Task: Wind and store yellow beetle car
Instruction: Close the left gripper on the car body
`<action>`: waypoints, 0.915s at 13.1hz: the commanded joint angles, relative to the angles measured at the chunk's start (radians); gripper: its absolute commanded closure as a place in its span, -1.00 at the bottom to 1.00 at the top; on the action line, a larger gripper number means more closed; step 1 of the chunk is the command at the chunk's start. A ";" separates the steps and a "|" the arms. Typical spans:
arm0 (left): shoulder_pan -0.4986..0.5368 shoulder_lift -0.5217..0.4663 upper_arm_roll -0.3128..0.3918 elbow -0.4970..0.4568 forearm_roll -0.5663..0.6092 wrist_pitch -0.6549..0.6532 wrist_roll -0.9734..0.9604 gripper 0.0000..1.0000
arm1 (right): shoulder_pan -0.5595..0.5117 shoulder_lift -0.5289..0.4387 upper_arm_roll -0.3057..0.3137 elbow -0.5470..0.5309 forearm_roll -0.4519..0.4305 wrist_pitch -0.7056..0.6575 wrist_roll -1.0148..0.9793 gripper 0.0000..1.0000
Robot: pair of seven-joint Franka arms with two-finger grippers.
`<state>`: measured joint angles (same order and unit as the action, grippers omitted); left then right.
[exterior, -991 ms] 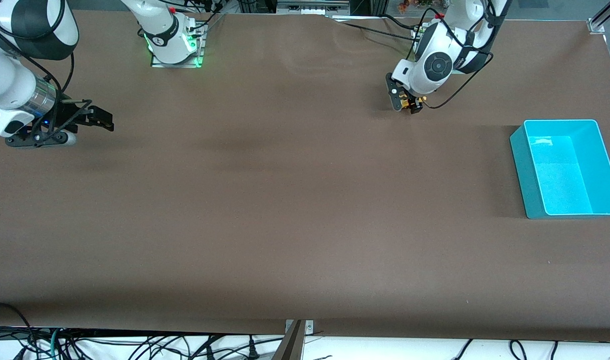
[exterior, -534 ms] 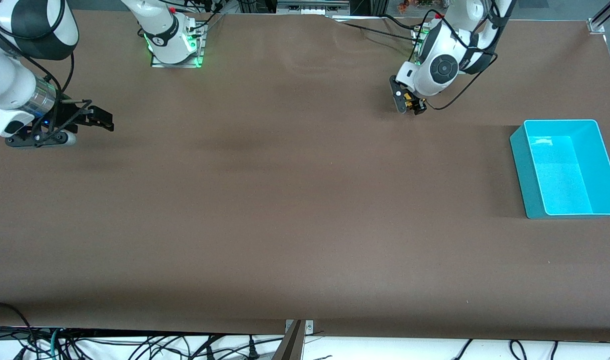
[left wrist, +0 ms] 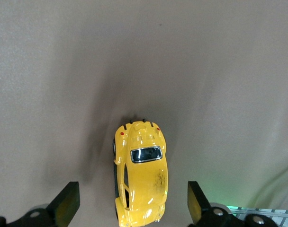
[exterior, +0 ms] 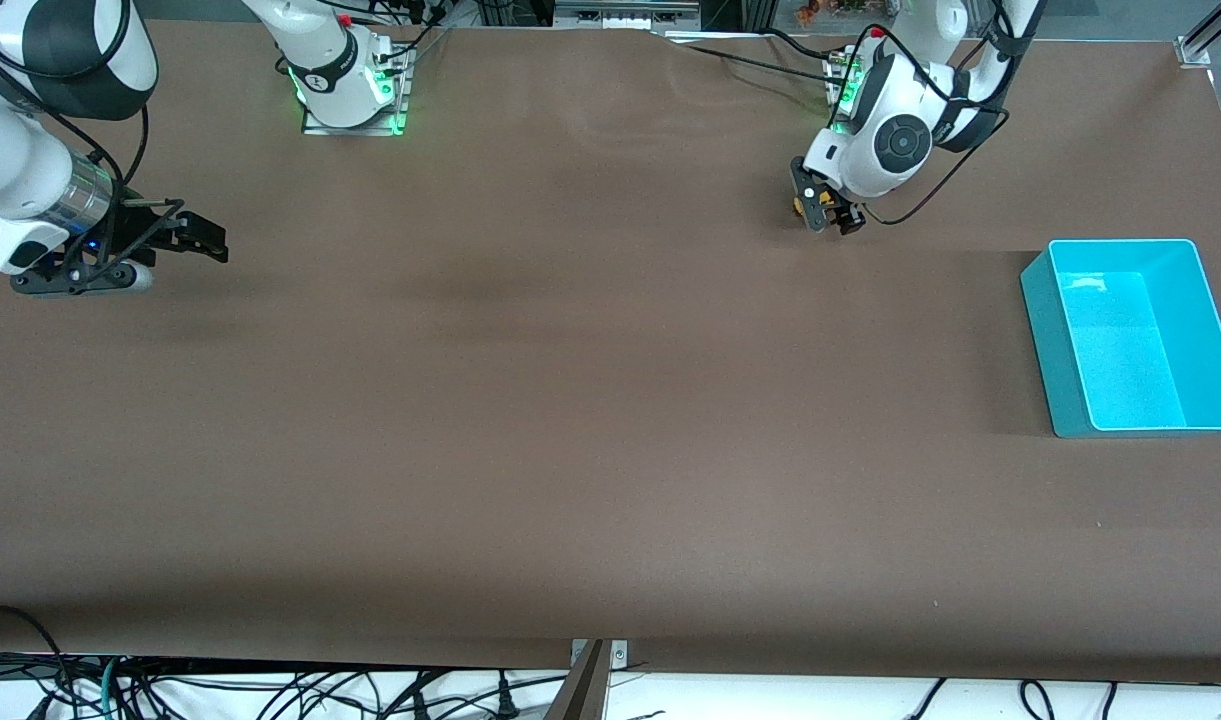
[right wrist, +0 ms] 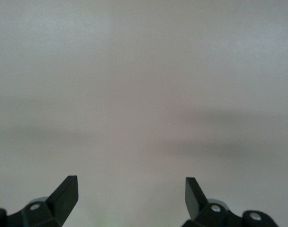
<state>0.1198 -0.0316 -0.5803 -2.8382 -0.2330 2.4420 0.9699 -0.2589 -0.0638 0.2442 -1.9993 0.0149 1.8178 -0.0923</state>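
Observation:
My left gripper's fingers are on either side of the yellow beetle car, so my left gripper needs to close on the car.
The yellow beetle car (left wrist: 140,177) stands on its wheels on the brown table, close to the left arm's base. My left gripper (exterior: 827,214) hangs low over it and is open. In the left wrist view the left gripper (left wrist: 132,203) has one finger (left wrist: 68,201) on each side of the car, and both are clear of its body. In the front view the hand hides almost all of the car. My right gripper (exterior: 210,240) waits open and empty high above the table at the right arm's end, and the right wrist view shows the right gripper (right wrist: 130,194) over bare table.
An empty turquoise bin (exterior: 1040,330) stands at the left arm's end of the table, nearer to the front camera than the car. Cables run around the left arm's base (exterior: 840,70). The right arm's base (exterior: 350,90) stands at the table's edge.
My left hand has shifted a little toward the bin's end of the table, staying over the car. The right arm has not moved.

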 commanded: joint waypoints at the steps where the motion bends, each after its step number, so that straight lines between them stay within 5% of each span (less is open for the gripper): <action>1: 0.015 -0.027 -0.010 -0.069 0.027 0.064 0.023 -0.99 | 0.001 0.010 0.001 0.030 -0.013 -0.026 -0.014 -1.00; 6: 0.015 -0.018 -0.012 -0.069 0.032 0.075 0.023 -0.56 | 0.000 0.010 0.001 0.028 -0.013 -0.026 -0.014 -1.00; 8: 0.017 -0.018 -0.012 -0.069 0.032 0.075 0.023 0.01 | 0.000 0.010 0.001 0.028 -0.013 -0.026 -0.014 -1.00; 12: 0.017 -0.018 -0.012 -0.069 0.032 0.075 0.023 0.69 | 0.000 0.010 0.001 0.030 -0.013 -0.026 -0.015 -1.00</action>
<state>0.1247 -0.0227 -0.5809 -2.8457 -0.2191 2.4662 0.9710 -0.2589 -0.0638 0.2442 -1.9989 0.0147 1.8177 -0.0959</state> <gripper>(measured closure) 0.546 0.000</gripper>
